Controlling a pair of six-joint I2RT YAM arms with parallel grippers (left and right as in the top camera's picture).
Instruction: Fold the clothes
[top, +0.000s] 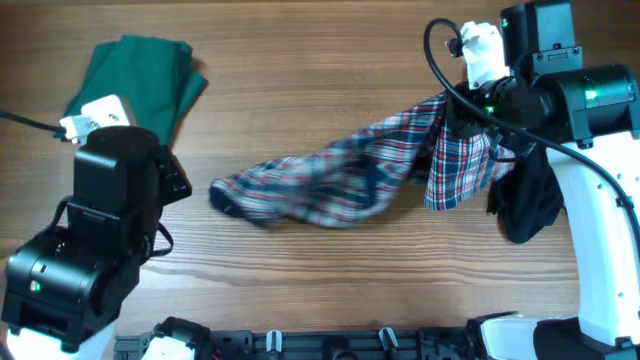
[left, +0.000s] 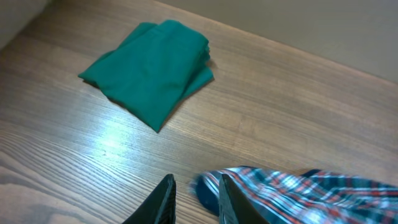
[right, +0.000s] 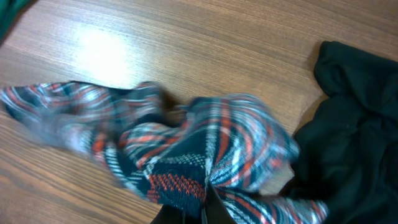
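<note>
Next, my left gripper needs to grab the plaid garment's loose end (top: 228, 194) (left: 209, 186), opposite my right gripper's pinch, to spread the garment out for folding.
The red-navy-white plaid garment (top: 340, 180) lies stretched across the middle of the table, its right end lifted. My right gripper (top: 470, 110) is shut on that raised end; in the right wrist view the plaid cloth (right: 205, 155) bunches into the pinched fingertips (right: 208, 199). My left gripper (left: 196, 199) hovers at the plaid garment's left end (left: 298, 190), jaws a little apart with the cloth edge showing between them and behind the right finger (left: 231, 202). A folded dark green garment (top: 140, 80) (left: 152, 68) lies at the far left.
A black garment (top: 530, 200) (right: 354, 137) is heaped at the right, beside the right arm's white base (top: 600, 250). The left arm's black body (top: 100, 230) fills the near left corner. Bare wooden tabletop (top: 300, 80) stretches along the far side.
</note>
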